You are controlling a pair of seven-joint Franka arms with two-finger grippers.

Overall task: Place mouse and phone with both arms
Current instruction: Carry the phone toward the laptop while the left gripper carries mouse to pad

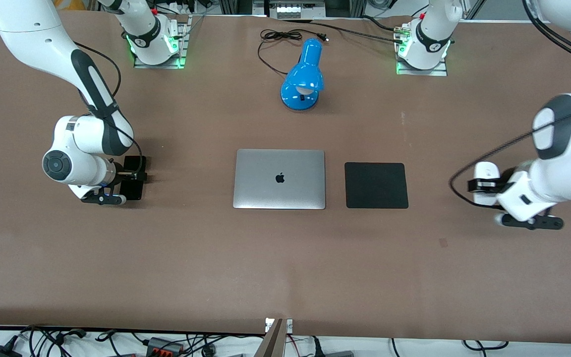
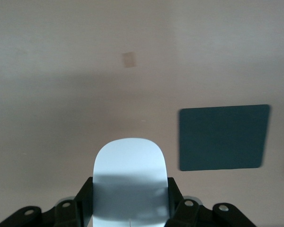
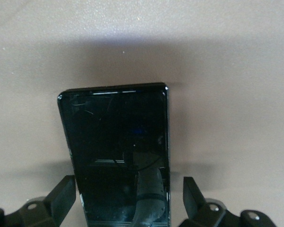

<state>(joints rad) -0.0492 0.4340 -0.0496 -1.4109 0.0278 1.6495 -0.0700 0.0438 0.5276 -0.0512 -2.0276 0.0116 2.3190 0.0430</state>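
Note:
The black phone has my right gripper's fingers beside its long sides, so my right gripper should close on the phone. Closing now would hold it.
The white mouse (image 1: 486,173) is off the table at the left arm's end, and my left gripper (image 1: 484,186) is shut on it. In the left wrist view its rounded end (image 2: 128,161) sticks out past the left gripper (image 2: 129,198), whose black fingers (image 2: 85,196) press both its sides. The black phone (image 1: 133,189) lies flat on the table at the right arm's end. My right gripper (image 1: 134,174) is open and low over it. In the right wrist view the glossy phone (image 3: 116,137) lies between the right gripper's (image 3: 129,196) spread fingers (image 3: 65,194), with a gap showing at one side.
A closed silver laptop (image 1: 279,179) sits mid-table with a matte black square pad (image 1: 376,185) beside it toward the left arm's end; the pad (image 2: 222,137) also shows in the left wrist view. A blue desk lamp (image 1: 303,77) with its cable lies farther from the front camera.

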